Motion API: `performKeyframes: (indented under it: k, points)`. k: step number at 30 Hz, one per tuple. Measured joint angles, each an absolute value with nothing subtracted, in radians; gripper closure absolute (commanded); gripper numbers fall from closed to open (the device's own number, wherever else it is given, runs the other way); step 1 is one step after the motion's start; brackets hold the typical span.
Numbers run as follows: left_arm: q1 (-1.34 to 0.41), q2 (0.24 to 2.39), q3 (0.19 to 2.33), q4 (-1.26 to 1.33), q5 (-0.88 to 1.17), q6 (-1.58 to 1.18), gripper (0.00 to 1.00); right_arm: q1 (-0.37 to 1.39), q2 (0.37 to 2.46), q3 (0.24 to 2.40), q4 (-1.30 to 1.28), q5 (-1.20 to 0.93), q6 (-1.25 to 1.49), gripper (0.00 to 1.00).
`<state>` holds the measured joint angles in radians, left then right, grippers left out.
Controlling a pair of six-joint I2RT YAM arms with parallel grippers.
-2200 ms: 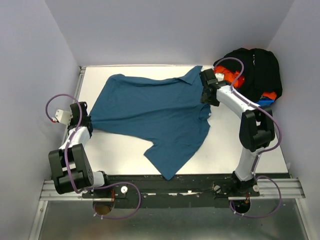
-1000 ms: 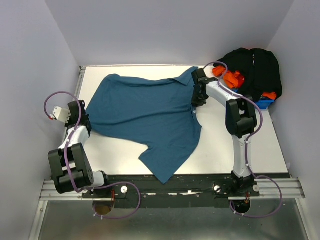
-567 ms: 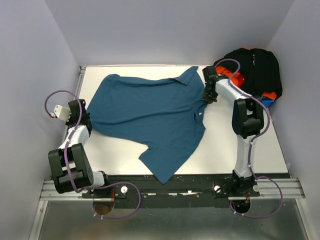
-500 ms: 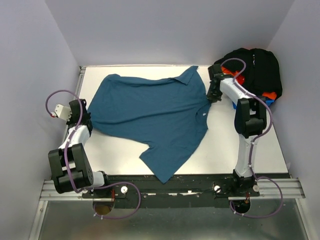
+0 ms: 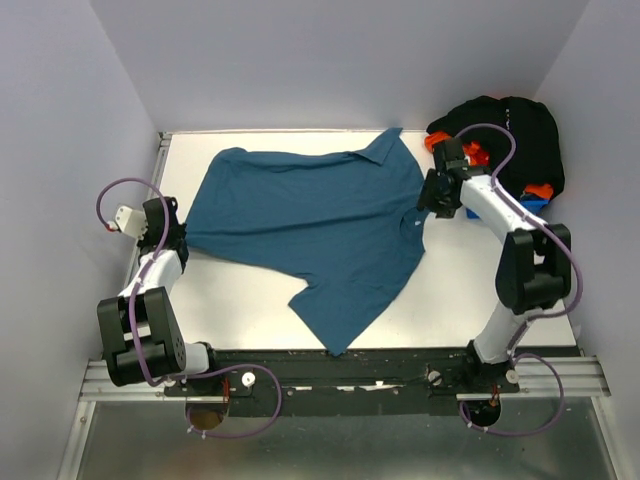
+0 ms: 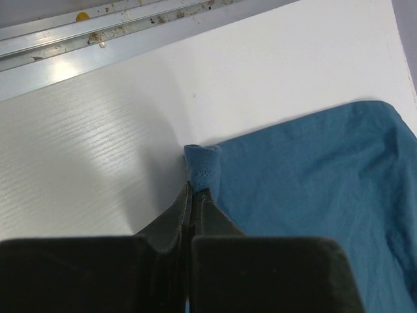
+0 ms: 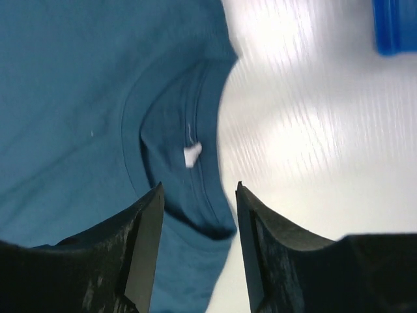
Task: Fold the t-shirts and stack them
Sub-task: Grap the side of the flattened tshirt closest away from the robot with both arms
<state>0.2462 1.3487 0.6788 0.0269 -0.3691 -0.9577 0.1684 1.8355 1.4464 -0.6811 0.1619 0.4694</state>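
Note:
My right gripper grabs the teal-blue t-shirt's trailing sleeve at its cuff end next, to fold the trailing sleeve side inward.
A teal-blue t-shirt (image 5: 310, 225) lies spread over the white table, one sleeve trailing toward the front edge. My left gripper (image 5: 178, 240) is shut on its left edge; in the left wrist view a small fold of teal cloth (image 6: 202, 166) sticks out from the closed left gripper (image 6: 193, 190). My right gripper (image 5: 432, 195) hovers open over the shirt's right side. In the right wrist view the collar and its white tag (image 7: 192, 155) lie just beyond the open right gripper (image 7: 199, 189), with nothing gripped. Black and orange t-shirts (image 5: 510, 135) are heaped at the back right.
A small blue bin (image 5: 533, 205) sits under the heap's front edge; its corner (image 7: 394, 26) shows in the right wrist view. Grey walls close in the table on three sides. A metal rail (image 6: 98, 39) runs along the table's left edge.
The right gripper closed on the collar area, carried it a little to the right, then opened and let go. The whole shirt shifted right. The left gripper kept its hold.

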Motion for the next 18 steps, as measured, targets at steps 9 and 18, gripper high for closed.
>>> performKeyframes:
  k: [9, 18]
  points:
    - [0.235, 1.348, 0.674, 0.038, -0.363, -0.958, 1.00, 0.439, 1.561, 1.045, -0.585, 0.171, 0.533, 0.45]
    - [0.231, 1.343, 0.661, 0.041, -0.363, -0.970, 1.00, 0.825, 1.455, 0.867, -0.578, 0.172, 0.730, 0.45]
